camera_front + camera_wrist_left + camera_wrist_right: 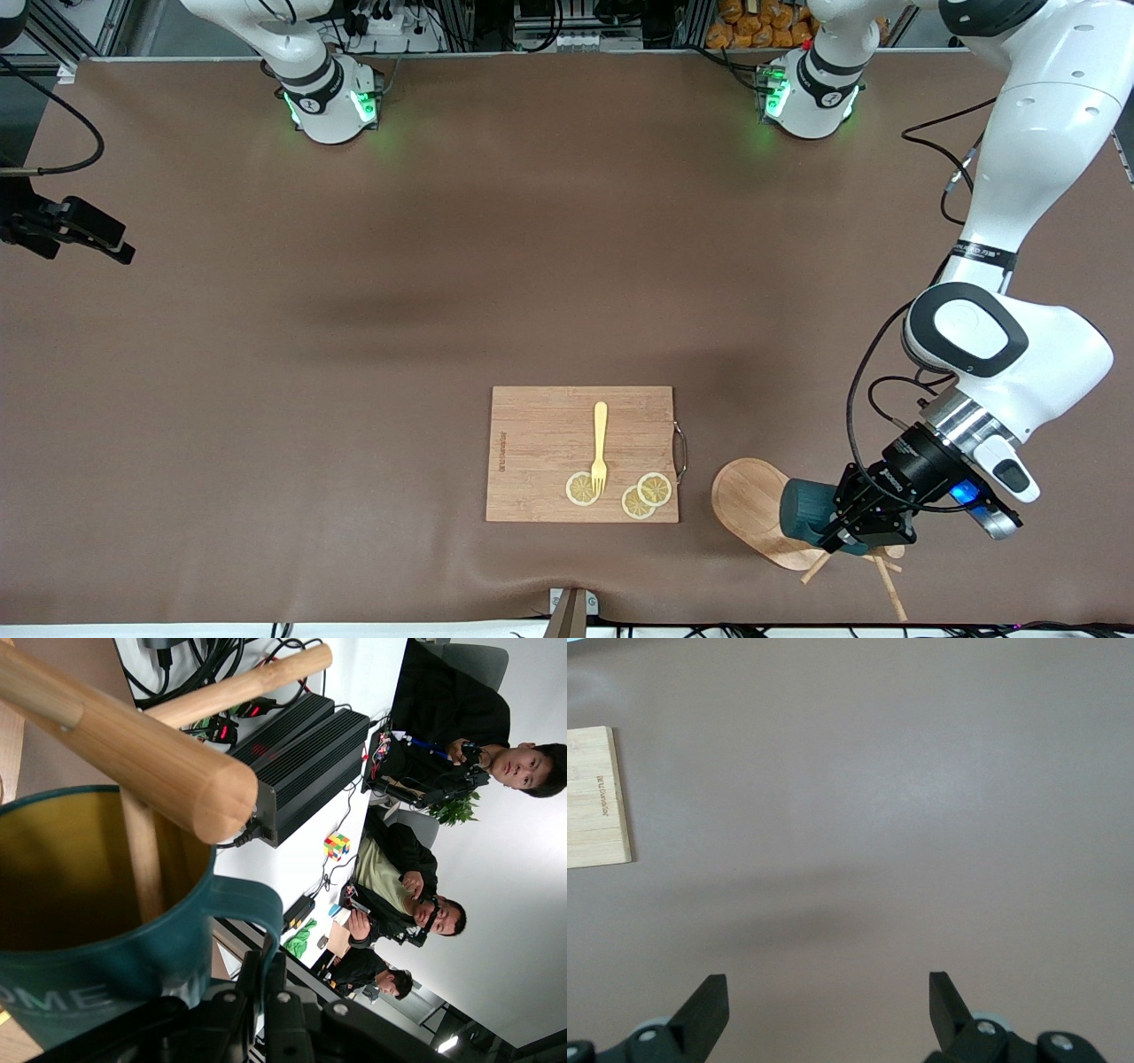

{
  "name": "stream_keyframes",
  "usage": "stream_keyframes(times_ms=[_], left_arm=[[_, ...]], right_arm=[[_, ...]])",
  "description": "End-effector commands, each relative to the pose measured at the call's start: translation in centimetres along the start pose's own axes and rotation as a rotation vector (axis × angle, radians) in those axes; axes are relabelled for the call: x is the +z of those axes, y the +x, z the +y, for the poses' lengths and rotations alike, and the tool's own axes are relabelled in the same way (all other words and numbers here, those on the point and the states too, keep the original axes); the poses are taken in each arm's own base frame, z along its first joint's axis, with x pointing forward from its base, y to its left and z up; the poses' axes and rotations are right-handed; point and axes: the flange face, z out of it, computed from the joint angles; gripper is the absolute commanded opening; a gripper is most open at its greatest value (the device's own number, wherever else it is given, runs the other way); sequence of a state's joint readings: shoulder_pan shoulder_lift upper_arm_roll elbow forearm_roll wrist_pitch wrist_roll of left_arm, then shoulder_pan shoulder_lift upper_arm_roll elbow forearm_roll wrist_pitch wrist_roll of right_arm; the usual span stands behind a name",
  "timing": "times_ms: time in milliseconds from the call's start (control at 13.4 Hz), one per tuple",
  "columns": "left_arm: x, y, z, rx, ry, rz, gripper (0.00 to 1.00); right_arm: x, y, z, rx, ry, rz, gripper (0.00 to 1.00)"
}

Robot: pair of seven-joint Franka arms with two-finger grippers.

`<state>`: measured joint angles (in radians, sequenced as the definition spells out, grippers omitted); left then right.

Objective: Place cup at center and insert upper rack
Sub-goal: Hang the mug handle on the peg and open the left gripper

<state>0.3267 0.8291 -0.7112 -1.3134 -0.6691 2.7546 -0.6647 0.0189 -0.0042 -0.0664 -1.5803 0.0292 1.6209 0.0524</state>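
My left gripper should open now, because a wooden peg reaches inside the cup's rim and the cup would hang.
The dark teal cup [806, 514] hangs tilted on its side against the upper rack, a light wooden mug tree whose oval base [749, 509] rests on the table beside the cutting board, toward the left arm's end. My left gripper [840, 532] is shut on the cup's loop handle [257, 904]. In the left wrist view the rack's round post [133, 753] crosses just over the cup's rim [89, 974], and a thin peg [142, 859] shows inside its yellowish mouth. My right gripper [828, 992] hangs open over bare table with nothing between its fingers.
A rectangular wooden cutting board [540, 434] lies near the table's front edge, carrying a yellow fork [600, 443] and lemon slices [645, 496]. My black right gripper juts in at the right arm's end. Brown mat covers the table.
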Motion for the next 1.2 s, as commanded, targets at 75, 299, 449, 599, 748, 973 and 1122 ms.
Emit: stream_keyframes(times_ms=[75, 299, 449, 599, 748, 973, 1122], left_arm=[[-0.5, 0.5, 0.5, -0.003, -0.031, 0.001, 0.00], [-0.8, 0.5, 0.7, -0.007, -0.034, 0.004, 0.67], [-1.3, 0.6, 1.1, 0.014, -0.033, 0.015, 1.00], [-2.5, 0.4, 2.3, 0.061, -0.035, 0.037, 1.00], [-3.8, 0.3, 3.1, 0.104, -0.023, 0.056, 1.00], [-5.6, -0.8, 3.9, 0.133, -0.002, 0.061, 1.00], [-6.9, -1.8, 4.0, 0.182, 0.040, 0.072, 1.00]], right_arm=[[-0.3, -0.3, 0.2, 0.016, -0.014, -0.001, 1.00], [-0.2, -0.3, 0.3, 0.019, -0.015, -0.002, 1.00], [-0.2, -0.3, 0.4, 0.021, -0.014, -0.002, 1.00], [-0.2, -0.2, 0.5, 0.022, -0.014, -0.002, 1.00], [-0.2, -0.3, 0.4, 0.021, -0.014, -0.006, 1.00], [-0.1, -0.3, 0.4, 0.021, -0.014, -0.009, 1.00], [-0.1, -0.3, 0.5, 0.022, -0.014, -0.009, 1.00]])
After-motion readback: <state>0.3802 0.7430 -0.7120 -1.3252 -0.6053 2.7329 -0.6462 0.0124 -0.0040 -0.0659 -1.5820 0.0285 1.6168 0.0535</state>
